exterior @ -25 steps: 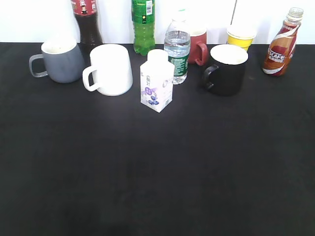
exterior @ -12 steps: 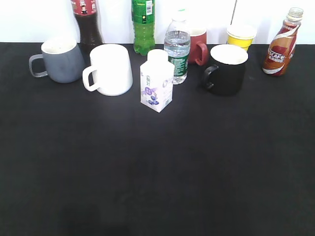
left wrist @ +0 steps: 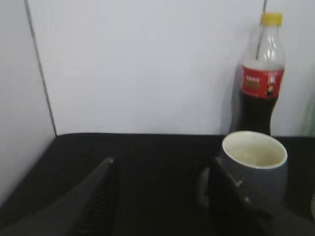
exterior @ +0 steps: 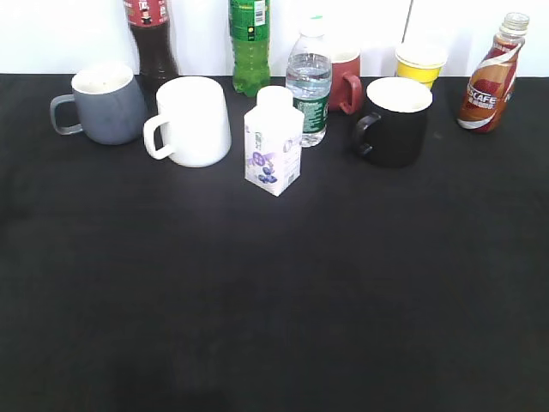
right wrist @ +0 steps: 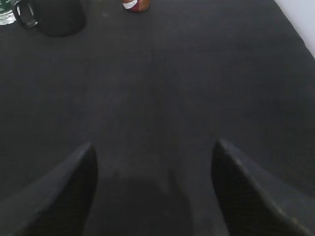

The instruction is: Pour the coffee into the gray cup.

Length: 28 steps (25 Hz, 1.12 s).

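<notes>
My left gripper is going to take hold of the gray cup [exterior: 105, 105] next by its handle [exterior: 62, 113], to hold the cup ready for the coffee.
The coffee bottle [exterior: 491, 79], with a brown, red and white label and no cap, stands at the back right of the black table; its base shows at the top of the right wrist view [right wrist: 136, 5]. The gray cup [exterior: 105, 105] stands at the back left, handle to the left, and shows in the left wrist view [left wrist: 255, 164]. My left gripper [left wrist: 160, 164] is open and empty, with the cup just beyond its right finger. My right gripper [right wrist: 153, 147] is open and empty over bare table, far short of the bottle. Neither gripper shows in the exterior view.
Along the back stand a cola bottle [exterior: 151, 39], a white mug [exterior: 190, 120], a green bottle [exterior: 250, 43], a white carton [exterior: 274, 142], a water bottle [exterior: 309, 86], a red mug [exterior: 346, 79], a black mug [exterior: 395, 120] and a yellow cup [exterior: 420, 62].
</notes>
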### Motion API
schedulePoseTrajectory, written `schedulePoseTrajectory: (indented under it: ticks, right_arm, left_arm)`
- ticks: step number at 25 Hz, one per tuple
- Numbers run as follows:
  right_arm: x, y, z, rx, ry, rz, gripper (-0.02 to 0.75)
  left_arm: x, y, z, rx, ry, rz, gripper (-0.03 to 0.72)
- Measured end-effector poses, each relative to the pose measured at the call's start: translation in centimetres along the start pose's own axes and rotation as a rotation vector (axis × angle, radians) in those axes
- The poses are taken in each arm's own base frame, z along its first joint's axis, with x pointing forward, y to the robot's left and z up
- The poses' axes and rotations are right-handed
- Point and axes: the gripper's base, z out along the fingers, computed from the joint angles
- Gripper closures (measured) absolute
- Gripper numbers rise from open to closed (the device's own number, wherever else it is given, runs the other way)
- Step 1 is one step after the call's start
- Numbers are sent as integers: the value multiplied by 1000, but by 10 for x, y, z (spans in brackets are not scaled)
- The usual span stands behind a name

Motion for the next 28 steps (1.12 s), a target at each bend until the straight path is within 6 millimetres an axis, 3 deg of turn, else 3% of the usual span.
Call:
schedulePoseTrajectory:
  ticks: [4,10,17,19,21,22,26,28]
  right_arm:
    - [0,0,0,0,0,0,174]
    - [0,0,0,0,0,0,174]
    - [0,0,0,0,0,0,174]
    - [0,0,0,0,0,0,174]
    - [0,0,0,0,0,0,174]
    - [0,0,0,0,0,0,174]
    - [0,0,0,0,0,0,174]
    - [0,0,0,0,0,0,174]
  left_arm:
    - [35,-6,28,37,61,26,253]
    - [71,-20,91,127,114,46,253]
    - [88,-23,170,113,100,41,257]
    - [91,-24,186,112,108,42,323]
    - [94,-25,192,118,115,48,529]
    - [93,-25,193,118,109,49,598]
    - [94,-26,193,119,94,50,599]
    - [85,-25,186,119,86,52,601]
